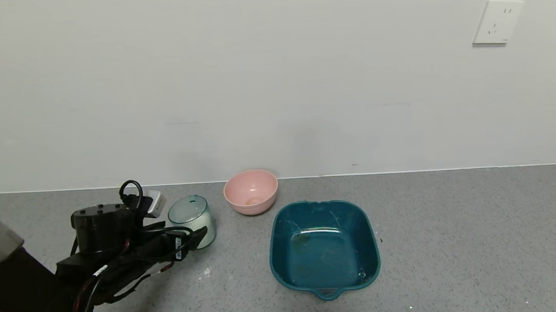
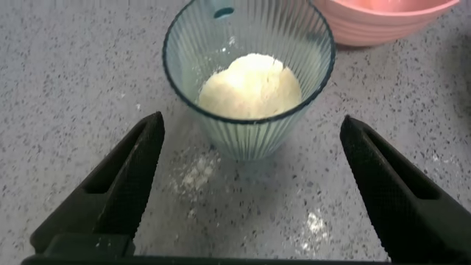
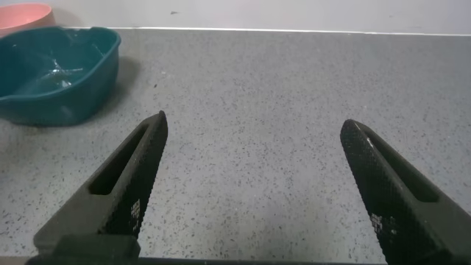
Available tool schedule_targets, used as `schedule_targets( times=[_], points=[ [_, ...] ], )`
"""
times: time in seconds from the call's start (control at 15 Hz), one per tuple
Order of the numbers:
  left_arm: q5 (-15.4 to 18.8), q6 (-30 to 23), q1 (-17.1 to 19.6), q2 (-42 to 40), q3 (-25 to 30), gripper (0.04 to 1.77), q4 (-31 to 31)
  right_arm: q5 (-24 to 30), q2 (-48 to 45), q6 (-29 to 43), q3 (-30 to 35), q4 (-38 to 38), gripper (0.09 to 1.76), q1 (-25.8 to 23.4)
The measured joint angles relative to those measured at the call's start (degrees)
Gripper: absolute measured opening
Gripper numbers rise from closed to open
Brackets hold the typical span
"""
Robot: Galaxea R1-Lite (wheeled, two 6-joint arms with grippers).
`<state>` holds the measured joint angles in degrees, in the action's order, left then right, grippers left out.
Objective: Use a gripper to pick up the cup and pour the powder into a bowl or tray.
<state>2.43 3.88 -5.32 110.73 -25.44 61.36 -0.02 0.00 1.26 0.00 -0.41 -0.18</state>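
Observation:
My left gripper takes hold of the cup by its ribbed side (image 1: 205, 220) next, which leaves the cup's rim free to pour powder into the teal basin (image 1: 324, 247).
The ribbed pale blue-green cup (image 1: 194, 219) stands upright on the grey counter, left of the teal basin (image 1: 324, 247). In the left wrist view the cup (image 2: 249, 81) holds a heap of white powder (image 2: 250, 87). My left gripper (image 1: 195, 239) is open just in front of the cup; its fingers (image 2: 121, 184) spread wider than the cup and stop short of it. The teal basin holds no powder heap; it also shows in the right wrist view (image 3: 55, 73). My right gripper (image 3: 254, 125) is open and empty over bare counter, out of the head view.
A round pink bowl (image 1: 251, 191) stands behind the cup and basin, near the wall. Small spills of white powder (image 2: 193, 173) lie on the counter in front of the cup. A wall runs along the counter's far edge, with a socket (image 1: 497, 22) at the upper right.

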Motion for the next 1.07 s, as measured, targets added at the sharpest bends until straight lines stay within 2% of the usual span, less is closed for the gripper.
schedule_targets(
  times=[0.27, 0.4, 1.07],
  points=[
    [-0.5, -0.1, -0.4, 5.6, 0.3, 1.72, 9.1, 0.0, 0.0, 0.0, 0.0, 0.0, 1.71, 0.0],
    [-1.0, -0.1, -0.3, 7.9, 0.3, 1.72, 11.1, 0.0, 0.0, 0.0, 0.0, 0.0, 1.71, 0.0],
    [-0.9, 0.0, -0.4, 13.2, -2.1, 1.72, 11.6, 0.0, 0.0, 0.0, 0.0, 0.0, 1.71, 0.0]
  ],
)
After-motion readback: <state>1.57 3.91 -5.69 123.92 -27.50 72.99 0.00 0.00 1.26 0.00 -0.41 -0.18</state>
